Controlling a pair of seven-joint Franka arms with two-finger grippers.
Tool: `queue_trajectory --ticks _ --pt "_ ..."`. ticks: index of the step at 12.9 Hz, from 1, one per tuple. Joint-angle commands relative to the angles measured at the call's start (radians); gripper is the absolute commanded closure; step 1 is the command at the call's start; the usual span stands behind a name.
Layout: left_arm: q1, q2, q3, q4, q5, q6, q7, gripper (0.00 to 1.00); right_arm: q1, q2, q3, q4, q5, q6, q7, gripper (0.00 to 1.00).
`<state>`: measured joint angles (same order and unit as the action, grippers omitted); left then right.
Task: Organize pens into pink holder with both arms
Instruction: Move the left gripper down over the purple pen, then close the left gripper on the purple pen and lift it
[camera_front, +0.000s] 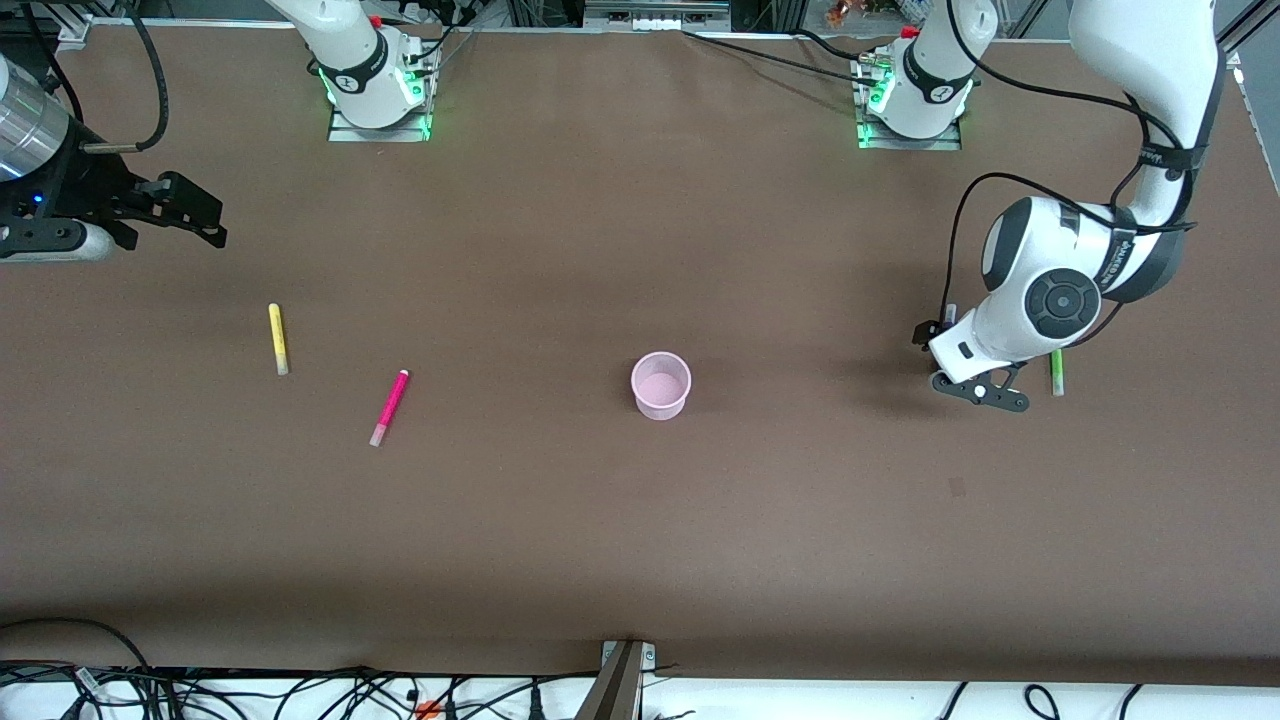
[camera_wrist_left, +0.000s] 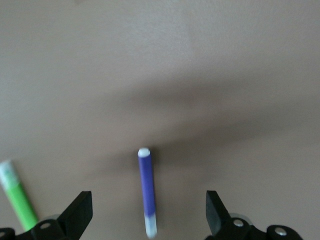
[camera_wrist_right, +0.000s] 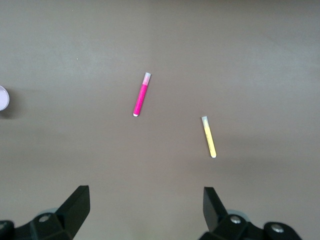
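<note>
The purple pen can go into the pink holder once my left gripper grabs it by its purple body (camera_wrist_left: 147, 186), which comes next.
The pink holder (camera_front: 661, 385) stands upright at mid-table and is empty; its rim shows at the edge of the right wrist view (camera_wrist_right: 2, 98). The yellow pen (camera_front: 278, 339) and the magenta pen (camera_front: 389, 407) lie toward the right arm's end. The green pen (camera_front: 1056, 372) lies toward the left arm's end, beside the left arm's hand. My left gripper (camera_wrist_left: 149, 202) is open, low over the purple pen (camera_wrist_left: 146, 185), one finger on each side, not touching. The green pen (camera_wrist_left: 19, 197) lies outside one finger. My right gripper (camera_front: 195, 215) is open and empty, in the air over the right arm's end.
Bare brown table all round. The two arm bases (camera_front: 375, 85) (camera_front: 915, 95) stand along the table edge farthest from the front camera. Cables lie past the table edge nearest the front camera.
</note>
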<state>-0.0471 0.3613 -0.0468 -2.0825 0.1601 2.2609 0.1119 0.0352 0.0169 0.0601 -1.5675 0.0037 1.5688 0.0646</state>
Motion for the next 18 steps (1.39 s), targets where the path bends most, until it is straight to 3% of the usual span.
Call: queue_trajectory --ticks 1,3,5,7,9,10,15,18 --pt "0.056 0.063 -0.005 -0.051 0.027 0.123 0.074 0.0 -0.014 0.0 0.009 0.007 0.01 0.0 -0.019 0.0" --pt "0.058 0.099 -0.005 -0.051 0.027 0.121 0.074 0.0 -0.014 0.0 0.009 0.006 0.01 -0.001 -0.019 0.0" --pt "0.056 0.116 -0.005 -0.047 0.027 0.124 0.074 0.28 -0.014 0.0 0.009 0.007 0.01 -0.001 -0.019 0.0" --pt "0.055 0.114 -0.005 -0.041 0.029 0.124 0.09 0.67 -0.014 0.0 0.009 0.007 0.01 -0.001 -0.019 0.0" --pt "0.056 0.11 -0.005 -0.037 0.027 0.124 0.103 0.95 -0.014 0.0 0.009 0.007 0.012 -0.001 -0.017 0.0" --pt "0.056 0.11 -0.005 -0.037 0.027 0.123 0.103 1.0 -0.014 0.0 0.009 0.007 0.01 0.0 -0.017 0.0" --pt "0.053 0.068 -0.008 -0.012 0.027 0.091 0.101 1.0 -0.014 0.0 0.009 0.007 0.01 -0.001 -0.017 0.0" --pt "0.033 0.054 -0.056 0.169 0.013 -0.218 0.097 1.0 -0.015 0.0 0.009 0.007 0.009 -0.001 -0.019 0.0"
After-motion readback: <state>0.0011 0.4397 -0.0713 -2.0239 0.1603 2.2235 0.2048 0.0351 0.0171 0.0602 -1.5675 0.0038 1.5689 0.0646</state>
